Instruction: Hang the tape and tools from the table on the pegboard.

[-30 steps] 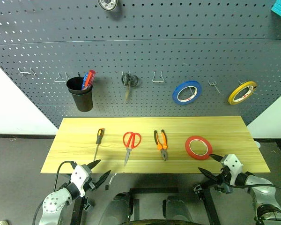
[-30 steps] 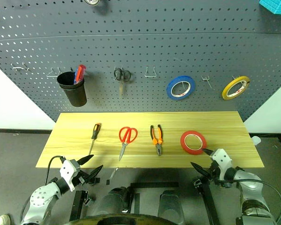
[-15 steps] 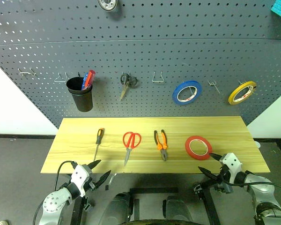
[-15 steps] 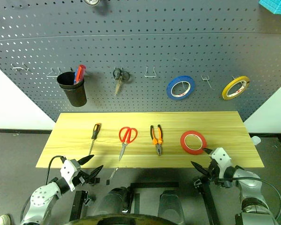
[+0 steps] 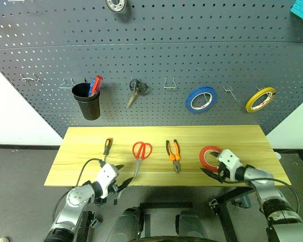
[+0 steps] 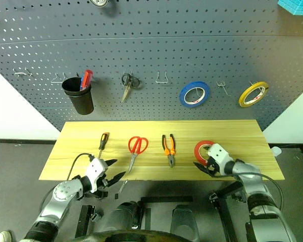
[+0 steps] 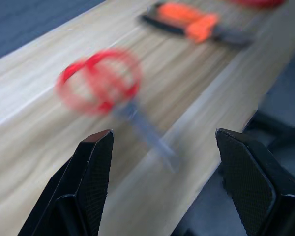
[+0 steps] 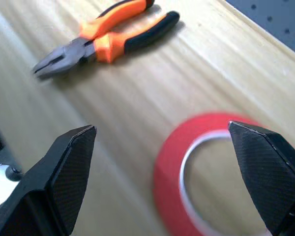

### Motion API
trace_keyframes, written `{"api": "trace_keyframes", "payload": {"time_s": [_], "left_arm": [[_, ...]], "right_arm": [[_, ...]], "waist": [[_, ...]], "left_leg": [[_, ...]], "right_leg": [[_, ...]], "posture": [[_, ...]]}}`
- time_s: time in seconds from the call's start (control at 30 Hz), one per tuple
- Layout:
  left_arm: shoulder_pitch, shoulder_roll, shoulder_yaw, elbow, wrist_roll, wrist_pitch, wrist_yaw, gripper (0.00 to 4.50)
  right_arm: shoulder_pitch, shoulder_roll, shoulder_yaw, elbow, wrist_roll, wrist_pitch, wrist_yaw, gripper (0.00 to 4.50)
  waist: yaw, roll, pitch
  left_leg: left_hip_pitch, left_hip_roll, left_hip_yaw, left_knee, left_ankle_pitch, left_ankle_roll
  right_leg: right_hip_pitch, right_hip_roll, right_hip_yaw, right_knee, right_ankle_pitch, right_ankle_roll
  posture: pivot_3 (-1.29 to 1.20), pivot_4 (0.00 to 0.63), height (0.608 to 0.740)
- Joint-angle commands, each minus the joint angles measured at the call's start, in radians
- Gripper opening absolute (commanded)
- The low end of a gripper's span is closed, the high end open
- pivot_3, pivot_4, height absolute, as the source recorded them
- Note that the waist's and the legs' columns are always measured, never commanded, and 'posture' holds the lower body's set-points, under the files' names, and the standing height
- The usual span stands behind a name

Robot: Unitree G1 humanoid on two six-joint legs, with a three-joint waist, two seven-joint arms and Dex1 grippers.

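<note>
One finger of my right gripper is high above the red tape, so it would miss the tape if it closed now. My right gripper needs to go lower before it closes on the red tape.
On the table (image 5: 242, 137) lie, left to right, the screwdriver (image 5: 106, 151), the red-handled scissors (image 5: 141, 152), the pliers (image 5: 173, 154) and the red tape (image 5: 208, 154). The pegboard (image 5: 151, 45) rises behind them. My left gripper (image 5: 124, 174) is open at the table's front edge, just short of the scissors' blade tip (image 7: 152, 142). My right gripper (image 5: 210, 163) is open and low over the near side of the tape (image 8: 174, 162), hiding part of the ring. The right wrist view also shows the pliers (image 8: 108, 34) beyond the fingers.
Hanging on the pegboard are a black cup (image 5: 88, 102) with pens, small dark scissors (image 5: 136, 88), a blue roll (image 5: 201, 99) and a yellow roll (image 5: 260, 99). Bare hooks (image 5: 170, 83) sit between them, another (image 5: 231, 92) between the two rolls.
Both grippers have come up from below the front edge to the table. The left moved right toward the scissors, the right moved left onto the tape. The hanging dark scissors swung slightly.
</note>
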Motion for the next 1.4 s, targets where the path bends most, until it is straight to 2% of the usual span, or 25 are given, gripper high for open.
{"api": "trace_keyframes", "payload": {"time_s": [0.03,0.2,0.43,0.97,1.07,1.33,1.4], "left_arm": [[-0.031,0.022,-0.044,-0.041,-0.046,0.073,-0.118,3.45],[-0.117,0.037,-0.107,-0.022,-0.017,0.124,-0.21,3.45],[-0.213,0.018,-0.139,0.01,-0.008,0.116,-0.251,3.45],[-0.228,0.023,-0.142,-0.022,-0.01,0.119,-0.259,3.45],[-0.224,0.027,-0.138,-0.027,-0.011,0.12,-0.252,3.49],[-0.216,0.034,-0.131,-0.037,-0.016,0.125,-0.241,3.49],[-0.215,0.036,-0.131,-0.038,-0.017,0.125,-0.24,3.49]], "right_arm": [[-0.01,0.0,0.025,-0.12,-0.014,0.188,-0.014,4.5],[-0.044,-0.004,0.06,-0.192,-0.033,0.388,-0.02,4.5],[-0.078,-0.017,0.117,-0.197,-0.089,0.491,-0.037,4.5],[-0.206,0.032,0.203,0.058,-0.185,0.514,-0.121,4.5],[-0.218,0.036,0.219,0.089,-0.195,0.521,-0.108,3.89],[-0.214,0.05,0.212,0.098,-0.167,0.6,-0.045,1.2],[-0.207,0.051,0.208,0.089,-0.161,0.611,-0.039,0.69]], "waist": [[0.001,0.0,0.0],[0.002,0.0,0.0],[-0.001,0.0,0.0],[-0.006,-0.001,0.0],[-0.006,-0.001,0.0],[-0.005,-0.002,-0.001],[-0.004,-0.002,-0.001]], "left_leg": [[0.0,0.0,0.0,0.0,0.0,0.0],[0.0,0.001,-0.001,0.0,0.001,-0.001],[0.001,0.001,-0.001,0.001,0.001,-0.001],[0.001,0.001,-0.002,0.001,0.002,0.0],[0.002,0.002,-0.003,0.001,0.002,-0.001],[0.003,0.003,-0.006,0.001,0.002,-0.003],[0.004,0.003,-0.007,0.001,0.002,-0.003]], "right_leg": [[0.0,0.0,0.0,0.0,0.0,0.0],[-0.001,0.002,0.0,0.001,0.001,0.001],[0.0,0.003,0.0,0.001,0.002,0.002],[0.0,0.005,0.0,0.001,0.003,0.003],[0.001,0.008,0.0,0.001,0.003,0.002],[0.002,0.011,0.0,0.001,0.005,-0.003],[0.002,0.011,0.0,0.001,0.005,-0.003]], "posture": [[-0.05,0.049,0.725],[-0.05,0.047,0.725],[-0.05,0.049,0.725],[-0.05,0.054,0.725],[-0.05,0.054,0.725],[-0.04,0.057,0.725],[-0.05,0.057,0.725]]}}
